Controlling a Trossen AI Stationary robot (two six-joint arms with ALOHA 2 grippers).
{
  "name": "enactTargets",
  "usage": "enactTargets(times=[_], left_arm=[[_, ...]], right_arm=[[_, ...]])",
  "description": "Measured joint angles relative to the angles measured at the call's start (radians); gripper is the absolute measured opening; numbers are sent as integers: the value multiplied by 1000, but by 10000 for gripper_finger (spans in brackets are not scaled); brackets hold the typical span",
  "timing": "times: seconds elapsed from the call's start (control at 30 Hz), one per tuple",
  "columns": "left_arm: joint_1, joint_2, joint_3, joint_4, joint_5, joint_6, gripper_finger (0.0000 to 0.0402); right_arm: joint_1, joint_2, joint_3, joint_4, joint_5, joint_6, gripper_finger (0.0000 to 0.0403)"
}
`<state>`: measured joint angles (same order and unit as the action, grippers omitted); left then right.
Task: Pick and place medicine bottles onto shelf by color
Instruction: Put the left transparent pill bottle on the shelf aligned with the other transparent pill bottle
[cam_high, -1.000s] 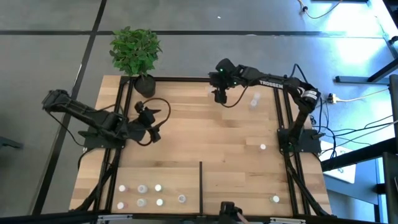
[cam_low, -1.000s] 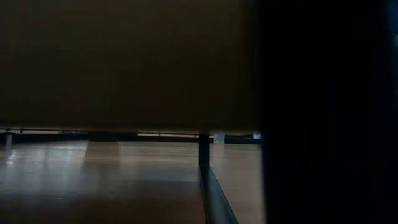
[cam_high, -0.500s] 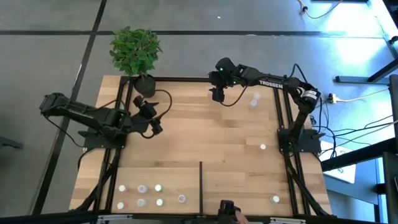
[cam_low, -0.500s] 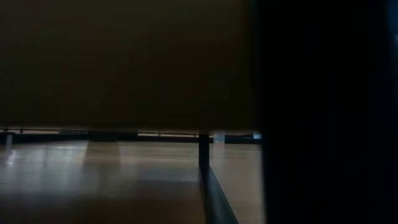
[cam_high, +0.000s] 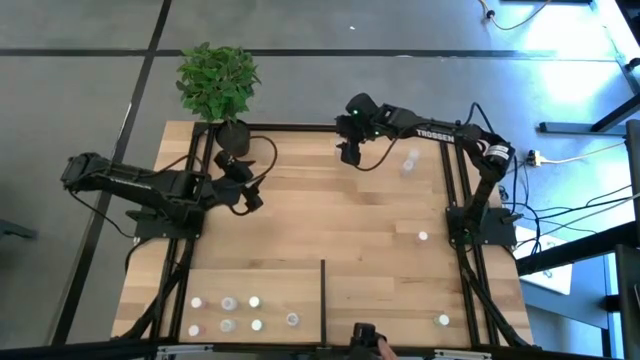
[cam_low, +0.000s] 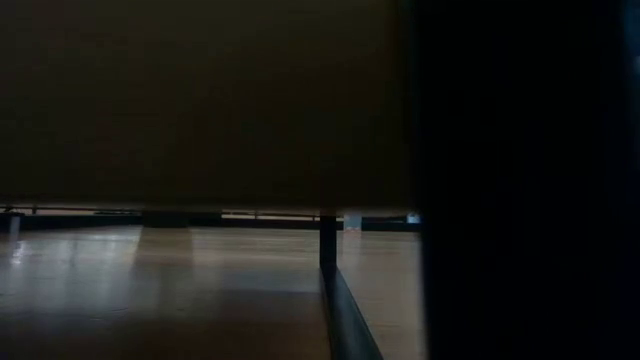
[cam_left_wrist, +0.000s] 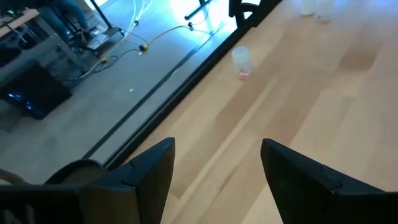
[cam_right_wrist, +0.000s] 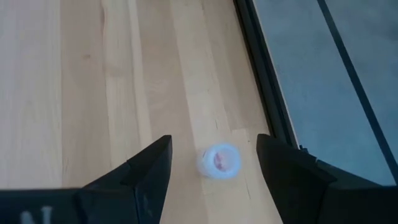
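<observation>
The small clear bottle needs to be grabbed next with my right gripper by its body, just below the clear cap (cam_right_wrist: 221, 160). This is to sort the medicine bottles by color.
The shelf (cam_high: 330, 215) is a light-wood panel with black rails and a short divider bar (cam_high: 322, 290). My right gripper (cam_right_wrist: 214, 144) hangs open at the far edge (cam_high: 347, 155), pointing down over a small clear bottle with a clear cap (cam_right_wrist: 219, 160). The bottle stands on the wood beside the far rail. My left gripper (cam_left_wrist: 217, 146) is open and empty at the left middle (cam_high: 254, 197). Several white-topped bottles (cam_high: 228, 303) stand in the near left compartment. One bottle (cam_high: 443, 320) stands near right, one (cam_high: 423, 237) at the right, and clear ones (cam_high: 408, 160) at the far right.
A potted plant (cam_high: 218, 85) stands at the far left corner. The far rail (cam_right_wrist: 261, 81) runs close beside the bottle under my right gripper. The low view is mostly blocked by something dark and shows only the divider (cam_low: 328, 262) and a strip of wood.
My left gripper has drawn a little toward the table's far edge, staying open and empty. My right gripper has shifted slightly toward the table's left at the far rail.
</observation>
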<state>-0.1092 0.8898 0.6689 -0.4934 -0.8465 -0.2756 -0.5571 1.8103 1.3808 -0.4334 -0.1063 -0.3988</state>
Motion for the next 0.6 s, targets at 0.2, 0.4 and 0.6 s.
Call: enactTargets(times=[0.2,0.4,0.6], left_arm=[[6,0,0,0,29,-2,231],[6,0,0,0,29,-3,231],[6,0,0,0,27,-2,231]], right_arm=[[0,63,0,-11,0,-57,237],[0,117,0,-1,20,-107,237],[-4,135,0,11,96,-118,237]])
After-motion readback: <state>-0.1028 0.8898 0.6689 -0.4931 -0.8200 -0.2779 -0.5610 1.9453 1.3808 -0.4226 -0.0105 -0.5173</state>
